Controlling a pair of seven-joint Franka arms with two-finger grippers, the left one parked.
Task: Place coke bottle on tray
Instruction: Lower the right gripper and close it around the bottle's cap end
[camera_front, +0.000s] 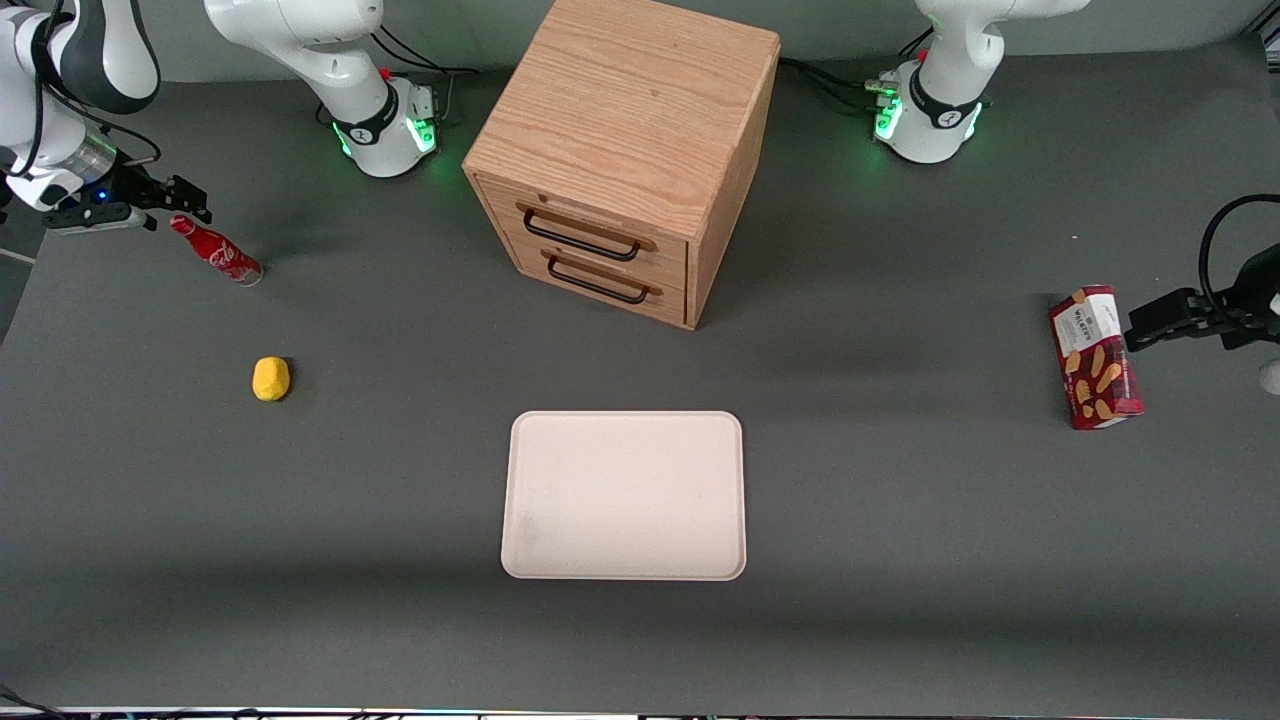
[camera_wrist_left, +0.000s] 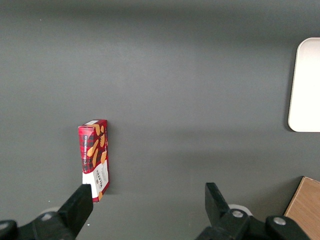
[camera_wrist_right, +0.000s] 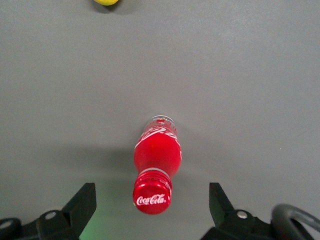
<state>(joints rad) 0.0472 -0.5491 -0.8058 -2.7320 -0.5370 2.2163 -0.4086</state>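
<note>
The gripper grabs the coke bottle by its red cap end (camera_front: 184, 224) next, to place the bottle on the tray (camera_front: 624, 495).
The coke bottle (camera_front: 216, 251), small, slim and red with white script and a red cap, stands upright on the grey table at the working arm's end. In the right wrist view I look down on its cap (camera_wrist_right: 152, 198), which sits between my two fingers with a wide gap on each side. My gripper (camera_front: 176, 207) hovers open just above the cap and holds nothing. It also shows in the right wrist view (camera_wrist_right: 152, 205). The cream-white tray (camera_front: 624, 495) lies flat and bare near the front camera, in front of the cabinet's drawers.
A wooden drawer cabinet (camera_front: 625, 150) stands mid-table, farther from the front camera than the tray. A small yellow lump (camera_front: 270, 379) lies nearer the front camera than the bottle. A red snack box (camera_front: 1095, 357) stands at the parked arm's end.
</note>
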